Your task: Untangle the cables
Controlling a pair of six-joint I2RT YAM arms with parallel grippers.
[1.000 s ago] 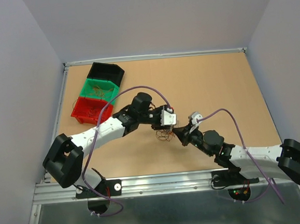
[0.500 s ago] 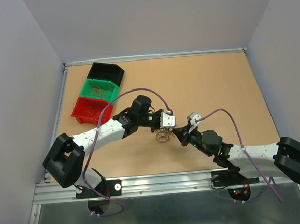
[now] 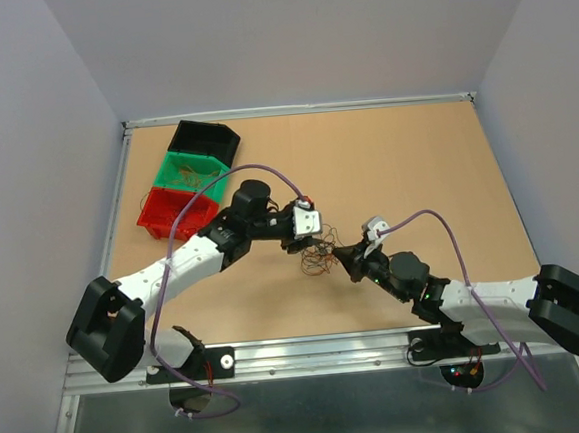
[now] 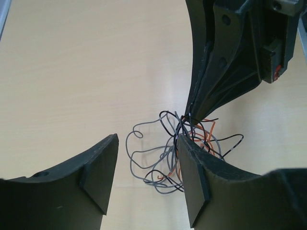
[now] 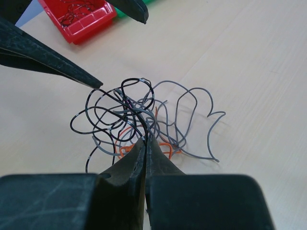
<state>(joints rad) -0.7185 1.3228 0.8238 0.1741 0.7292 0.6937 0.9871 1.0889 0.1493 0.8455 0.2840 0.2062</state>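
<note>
The black wires would stay behind if I lifted my left gripper now: its fingers are apart and empty.
The cables (image 3: 321, 263) are a small tangle of thin black, grey and orange wires lying on the tan table (image 3: 416, 166). My right gripper (image 3: 344, 257) is shut on several strands at the right side of the tangle. In the right wrist view its jaws (image 5: 146, 140) pinch black and grey cables (image 5: 139, 112) together. My left gripper (image 3: 302, 246) hovers open just left of the tangle. In the left wrist view the left gripper (image 4: 146, 177) has nothing between its pads. The cables (image 4: 165, 153) lie beside and partly behind its right finger (image 4: 194, 182).
A black bin (image 3: 203, 138), a green bin (image 3: 194, 172) and a red bin (image 3: 174, 211) stand in a row at the far left; the red bin (image 5: 79, 17) has thin wires in it. A raised metal rail (image 3: 291, 110) edges the table.
My left gripper opened a little wider and drew back up and to the left. The right gripper has kept its hold on the cables.
</note>
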